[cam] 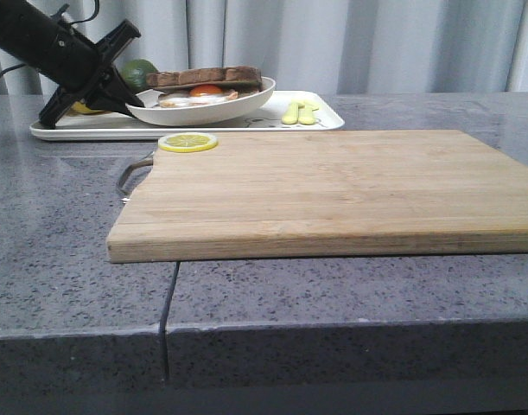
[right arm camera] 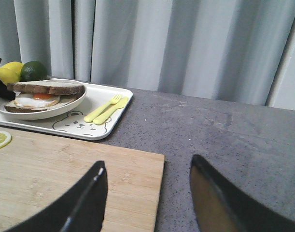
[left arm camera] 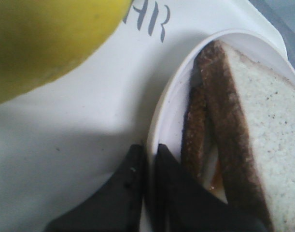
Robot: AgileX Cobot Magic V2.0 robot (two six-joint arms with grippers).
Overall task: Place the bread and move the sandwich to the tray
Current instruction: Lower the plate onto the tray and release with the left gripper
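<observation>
The bottom of the plate is resting on the white tray, so the plate with the sandwich would stay standing. My left gripper should open.
The sandwich (cam: 205, 85), brown-crusted bread slices with a fried egg and orange yolk between, lies on a round white plate (cam: 212, 111) at the middle of the white tray (cam: 326, 122). The top bread slice (left arm camera: 268, 121) shows pale with a dark crust in the left wrist view. My left gripper (left arm camera: 151, 159) is shut on the plate's rim (left arm camera: 162, 111), one finger inside the plate and one outside, over the tray (left arm camera: 89, 125). My right gripper (right arm camera: 149, 166) is open and empty above the right end of the cutting board. It is out of the front view.
A wooden cutting board (cam: 333, 190) with a lemon slice (cam: 187, 142) at its far left corner fills the middle. A lemon (left arm camera: 41, 38) and an avocado (cam: 138, 71) sit on the tray behind the plate. A yellow fork and spoon (cam: 300, 112) lie at the tray's right.
</observation>
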